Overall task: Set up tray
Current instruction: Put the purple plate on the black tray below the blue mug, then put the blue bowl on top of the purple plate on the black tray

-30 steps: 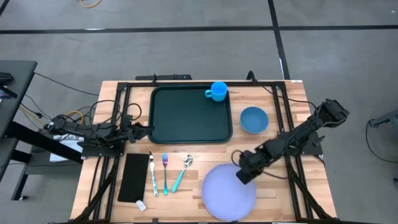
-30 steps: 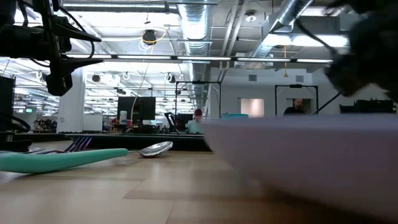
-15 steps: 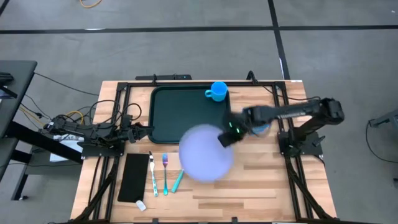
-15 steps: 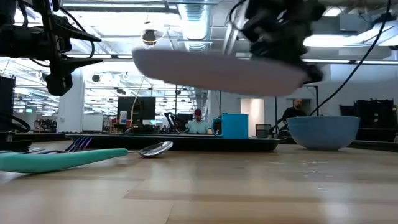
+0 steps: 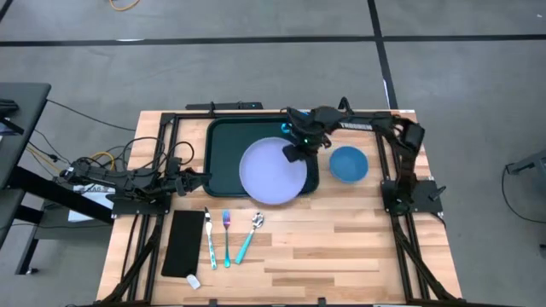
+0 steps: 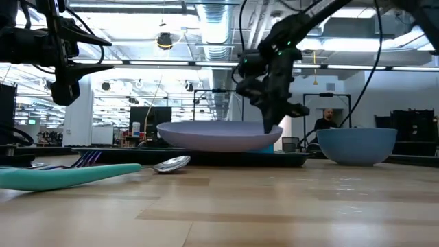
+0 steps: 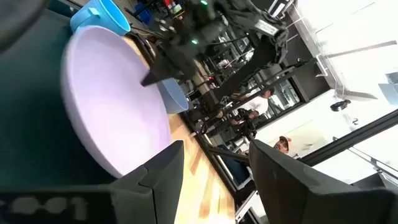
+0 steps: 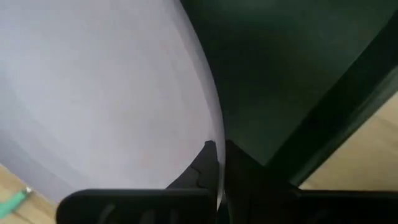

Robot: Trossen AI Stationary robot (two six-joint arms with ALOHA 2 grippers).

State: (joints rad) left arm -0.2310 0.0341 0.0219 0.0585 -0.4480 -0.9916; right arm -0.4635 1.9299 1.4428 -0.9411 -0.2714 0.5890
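Observation:
The lavender plate's near edge [image 5: 273, 202] sticks out over the tray's near rim [image 5: 235, 195], so I should move the plate about 5 cm across, away from that rim and toward the blue bowl's side, and lower it about 1 cm before I open my right gripper.
The dark green tray [image 5: 223, 158] lies on the far middle of the table. A lavender plate [image 5: 273, 171] sits low over the tray's right half and overlaps its near rim; in the low view the plate [image 6: 218, 135] is nearly level. My right gripper [image 5: 299, 150] is shut on the plate's far right rim. A blue cup [image 5: 298, 128] stands at the tray's far right corner, partly behind the right arm. My left gripper [image 7: 211, 180] is open and waits by the tray's left edge [image 5: 205, 179]. My right gripper pinches the plate's rim [image 8: 213, 148] between its two fingers, one inside the rim and one outside. It comes slanting down from the table's far right side. The plate is nearly level, low over the tray [image 8: 280, 74]; whether it rests on it I cannot tell.
A blue bowl [image 5: 348, 164] stands right of the tray. Near the tray lie a black napkin [image 5: 183, 243], a knife [image 5: 210, 240], a fork [image 5: 226, 239] and a teal-handled spoon [image 5: 250, 235]. Bare wood fills the near right of the table.
My right gripper has carried the plate from the table's near right, up and across toward the far left, then down over the tray's right half. The plate was lifted clear of the wood and now hangs low and level over the tray.

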